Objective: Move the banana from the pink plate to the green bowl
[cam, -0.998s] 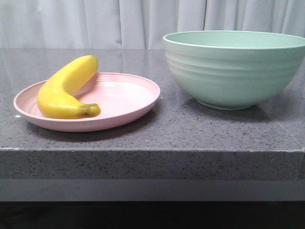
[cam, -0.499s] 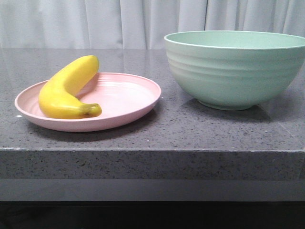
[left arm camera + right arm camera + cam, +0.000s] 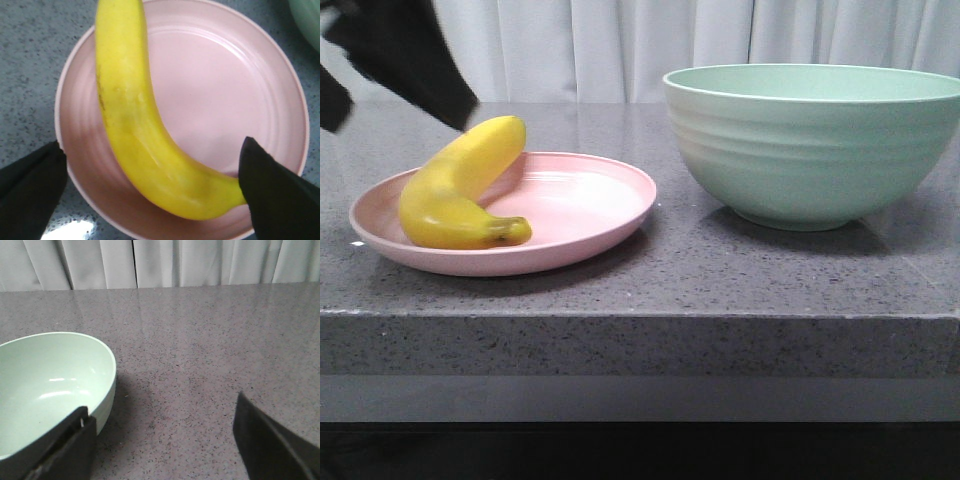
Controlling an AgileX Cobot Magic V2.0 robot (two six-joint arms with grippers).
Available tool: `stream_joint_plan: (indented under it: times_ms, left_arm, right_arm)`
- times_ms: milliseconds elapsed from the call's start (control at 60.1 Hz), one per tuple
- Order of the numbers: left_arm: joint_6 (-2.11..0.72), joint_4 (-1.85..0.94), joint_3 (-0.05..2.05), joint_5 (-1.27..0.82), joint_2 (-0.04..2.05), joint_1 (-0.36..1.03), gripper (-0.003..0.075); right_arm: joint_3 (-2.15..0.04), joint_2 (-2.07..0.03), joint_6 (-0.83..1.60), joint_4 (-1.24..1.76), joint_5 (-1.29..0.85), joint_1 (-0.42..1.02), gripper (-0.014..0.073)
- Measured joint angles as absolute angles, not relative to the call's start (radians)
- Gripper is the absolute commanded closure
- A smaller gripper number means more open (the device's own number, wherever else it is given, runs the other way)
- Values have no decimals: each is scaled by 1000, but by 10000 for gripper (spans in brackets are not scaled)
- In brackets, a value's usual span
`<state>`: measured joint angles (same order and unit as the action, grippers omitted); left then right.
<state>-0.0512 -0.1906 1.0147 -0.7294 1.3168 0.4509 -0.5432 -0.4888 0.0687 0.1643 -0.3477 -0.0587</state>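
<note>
The left gripper's fingers are above the yellow banana [image 3: 455, 195] on the pink plate [image 3: 580, 205] in the front view and would miss it if they closed now, so the left gripper should go lower first, then close on it.
The yellow banana [image 3: 455, 195] lies curved on the left side of the pink plate [image 3: 580, 205], with its far end propped on the rim. The green bowl [image 3: 810, 140] stands to the right of the plate and holds nothing I can see. My left gripper [image 3: 398, 112] hangs open above the plate's far left. In the left wrist view its black fingers straddle the banana [image 3: 130, 115] on the plate [image 3: 220, 85], not touching it. My right gripper [image 3: 161, 407] is open over bare countertop beside the bowl [image 3: 45, 385]. It is out of the front view.
The plate and bowl stand on a grey speckled stone counter [image 3: 650, 280] whose front edge is close to them. A white curtain [image 3: 620, 45] hangs behind. A sliver of the bowl [image 3: 307, 20] shows in the left wrist view.
My left gripper has come into the front view at the upper left, above the plate. The banana, plate and bowl have not moved.
</note>
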Motion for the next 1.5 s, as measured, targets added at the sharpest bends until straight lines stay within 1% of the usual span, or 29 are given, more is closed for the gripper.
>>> stream_joint_plan:
  times_ms: [200,532,615,682,831,931,1014,1131,1330,1497]
  left_arm:
    - [-47,-193,1018,-717,1421,455,51]
    - [-45,-206,1024,-691,1482,470,57]
    - [-45,-206,1024,-680,1485,474,111]
    - [-45,-206,1024,-669,1486,474,183]
    - [-45,-206,1024,-660,1486,474,377]
    - [-41,-206,1024,-648,1486,474,473]
    - [-41,-206,1024,-638,1486,474,531]
    - [-41,-206,1024,-599,1488,475,574]
    - [-41,-206,1115,-587,1494,475,576]
    - [-39,-206,1263,-643,1480,499,575]
  right_arm:
    - [-543,-489,69,164,-348,-59,15]
    - [-543,-489,69,164,-347,-59,15]
    - [-543,-489,69,164,-345,-59,15]
    - [-543,-489,69,164,-345,-59,15]
    - [-543,-489,69,164,-345,-59,15]
    - [-543,-489,69,164,-345,-59,15]
    - [-543,-489,69,164,-345,-59,15]
    - [-543,-489,69,164,-345,-59,15]
    - [-543,-489,69,197,-343,-59,15]
    - [-567,-515,69,360,-367,-59,15]
